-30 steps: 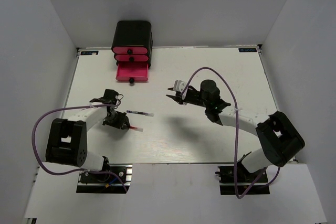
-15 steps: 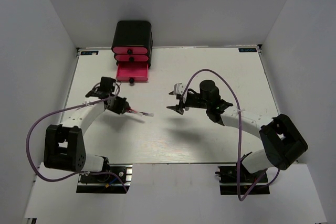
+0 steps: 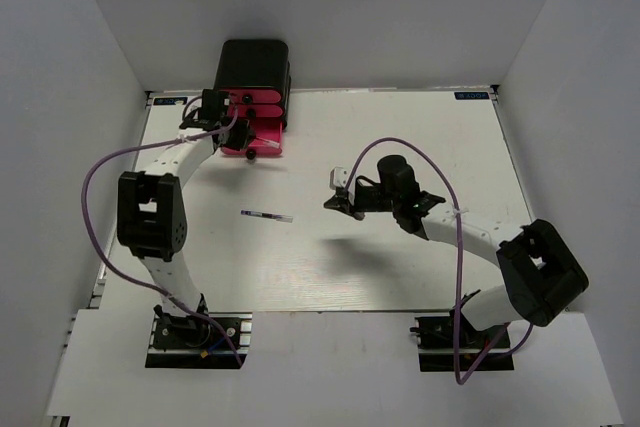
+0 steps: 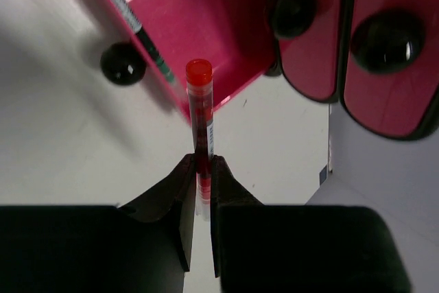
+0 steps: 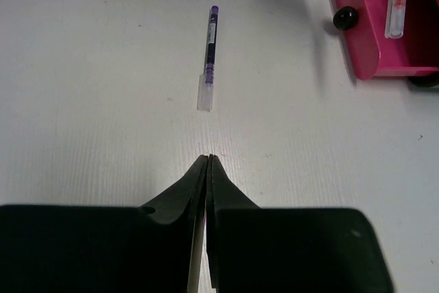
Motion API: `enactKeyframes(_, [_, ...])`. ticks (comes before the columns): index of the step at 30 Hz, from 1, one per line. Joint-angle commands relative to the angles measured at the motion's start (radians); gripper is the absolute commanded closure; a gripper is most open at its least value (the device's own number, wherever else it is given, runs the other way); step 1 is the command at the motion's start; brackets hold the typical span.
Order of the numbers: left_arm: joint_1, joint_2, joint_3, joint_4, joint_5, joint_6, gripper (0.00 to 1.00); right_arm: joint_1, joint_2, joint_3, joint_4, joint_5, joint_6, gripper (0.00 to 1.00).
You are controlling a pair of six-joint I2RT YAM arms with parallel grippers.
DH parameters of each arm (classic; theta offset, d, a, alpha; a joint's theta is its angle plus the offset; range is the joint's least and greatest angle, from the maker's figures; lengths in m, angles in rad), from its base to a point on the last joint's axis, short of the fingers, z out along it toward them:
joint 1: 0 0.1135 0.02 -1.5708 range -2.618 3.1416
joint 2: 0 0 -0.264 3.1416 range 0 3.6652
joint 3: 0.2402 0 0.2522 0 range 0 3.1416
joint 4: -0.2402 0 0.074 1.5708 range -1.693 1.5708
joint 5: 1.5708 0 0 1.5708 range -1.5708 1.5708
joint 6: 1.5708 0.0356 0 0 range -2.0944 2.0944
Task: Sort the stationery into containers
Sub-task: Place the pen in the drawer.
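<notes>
Only part of the red pen reaches over the drawer's edge, so the pen would fall short if released now. My left gripper should move about 5 cm outward and lower about 3 cm first, then let go of the pen.
My left gripper point(image 4: 199, 162) is shut on a red pen point(image 4: 200, 111). The pen's red cap sits over the edge of the open bottom pink-red drawer point(image 4: 206, 12), and a dark pen point(image 4: 130, 18) lies inside. In the top view the left gripper point(image 3: 240, 130) is at that drawer point(image 3: 262, 140), under the black cabinet point(image 3: 255, 62). A dark and clear pen point(image 3: 266, 215) lies on the table; the right wrist view shows it point(image 5: 208, 60) ahead of my right gripper point(image 5: 208, 159), which is shut and empty. In the top view the right gripper point(image 3: 338, 203) is right of that pen.
Two closed pink-red drawers with black knobs point(image 4: 291, 12) sit above the open one. The open drawer's knob point(image 4: 122, 64) points toward the table. White walls enclose the white table point(image 3: 400, 137) on three sides. The right arm's purple cable point(image 3: 440, 172) arcs above it.
My left arm has swung from mid-table to the open drawer, carrying the red pen. My right gripper has shifted slightly toward me. The dark pen has not moved.
</notes>
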Motion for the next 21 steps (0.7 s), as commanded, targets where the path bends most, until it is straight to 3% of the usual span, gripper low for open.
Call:
enactKeyframes(1, [0.004,0.051,0.082,0.017,-0.075,-0.045,1.0,-0.001,-0.048,-0.003,-0.017,-0.003,-0.023,0.92])
enactKeyframes(2, [0.004,0.089,0.107,0.017,-0.075,-0.055,1.0,-0.001,-0.045,-0.003,-0.02,0.001,-0.024,0.85])
enactKeyframes(6, [0.004,0.149,0.137,0.021,-0.132,-0.091,1.0,-0.001,-0.046,-0.007,-0.036,0.004,-0.032,0.76])
enactKeyframes(11, [0.004,0.217,0.215,0.038,-0.153,-0.103,0.98,-0.001,-0.031,-0.004,-0.051,0.001,-0.038,0.74])
enactKeyframes(16, [0.004,0.262,0.257,0.007,-0.153,-0.103,0.92,-0.001,-0.002,0.019,-0.06,0.0,-0.044,0.66])
enactKeyframes(17, [0.004,0.262,0.257,0.007,-0.153,-0.103,0.87,0.003,0.019,0.023,-0.059,-0.003,-0.047,0.6])
enactKeyframes(18, [0.004,0.262,0.257,0.007,-0.153,-0.103,0.72,0.006,0.027,0.028,-0.057,-0.005,-0.047,0.57])
enactKeyframes(21, [0.004,0.262,0.257,-0.016,-0.153,-0.103,0.46,0.009,0.099,0.1,-0.062,-0.049,-0.043,0.51])
